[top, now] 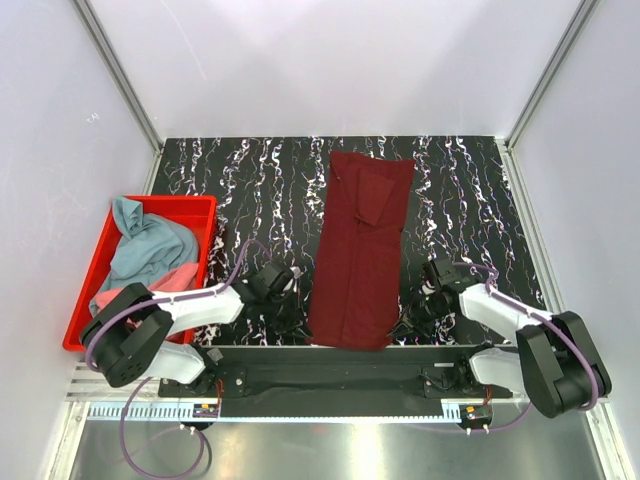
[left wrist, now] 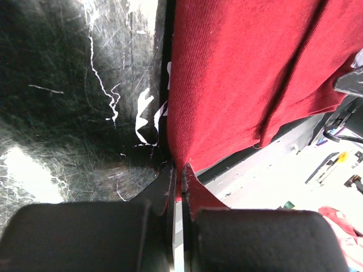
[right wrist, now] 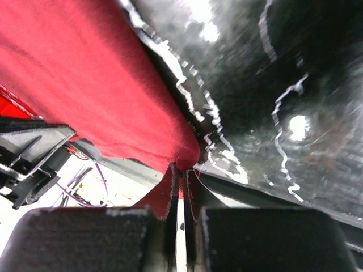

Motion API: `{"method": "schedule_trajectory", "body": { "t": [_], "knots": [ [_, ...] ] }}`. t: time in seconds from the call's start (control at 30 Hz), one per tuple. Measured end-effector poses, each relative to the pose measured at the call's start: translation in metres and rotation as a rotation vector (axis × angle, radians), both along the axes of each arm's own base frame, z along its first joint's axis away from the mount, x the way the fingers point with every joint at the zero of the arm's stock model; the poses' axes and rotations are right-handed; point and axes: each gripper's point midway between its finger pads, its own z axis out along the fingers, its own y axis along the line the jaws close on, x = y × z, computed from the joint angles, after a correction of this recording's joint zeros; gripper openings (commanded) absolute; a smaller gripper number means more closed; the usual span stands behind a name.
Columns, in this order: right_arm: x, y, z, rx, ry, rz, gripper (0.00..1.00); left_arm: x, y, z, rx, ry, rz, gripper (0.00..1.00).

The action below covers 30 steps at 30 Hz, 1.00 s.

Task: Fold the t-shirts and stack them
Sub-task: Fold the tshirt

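Note:
I would pull the maroon t-shirt's near corner up if I raised my right gripper now, because its fingers meet with that corner pinched between them.
The dark maroon t-shirt (top: 360, 250) lies as a long narrow folded strip down the middle of the black marbled table (top: 240, 190). My left gripper (top: 297, 300) is at the strip's near left edge. In the left wrist view the gripper (left wrist: 182, 170) is shut on a pinch of the maroon cloth (left wrist: 238, 73). My right gripper (top: 412, 318) is at the near right edge. In the right wrist view the gripper (right wrist: 184, 170) is shut on the cloth's edge (right wrist: 85, 85). The teal-blue t-shirt (top: 150, 245) and the coral pink t-shirt (top: 172, 280) lie crumpled in the bin.
A red plastic bin (top: 92, 272) stands at the table's left edge. White walls with metal posts close the table in at the back and sides. The arms' black base rail (top: 330, 375) runs along the near edge.

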Motion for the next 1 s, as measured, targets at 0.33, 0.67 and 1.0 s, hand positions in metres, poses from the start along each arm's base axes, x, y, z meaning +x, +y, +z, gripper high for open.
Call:
{"method": "schedule_trajectory", "body": {
  "t": [0.33,0.67,1.0],
  "knots": [
    [-0.015,0.0,0.025,0.035,-0.09,0.023,0.0,-0.011,0.009,0.01,0.032,-0.026,-0.013,0.0],
    [-0.04,-0.008,0.019,0.025,-0.037,0.016,0.0,-0.017,0.014,0.02,0.03,-0.022,-0.007,0.0],
    [0.037,0.007,0.088,-0.029,-0.171,0.042,0.0,0.076,-0.034,0.126,-0.007,-0.264,-0.028,0.0]
  ]
}}
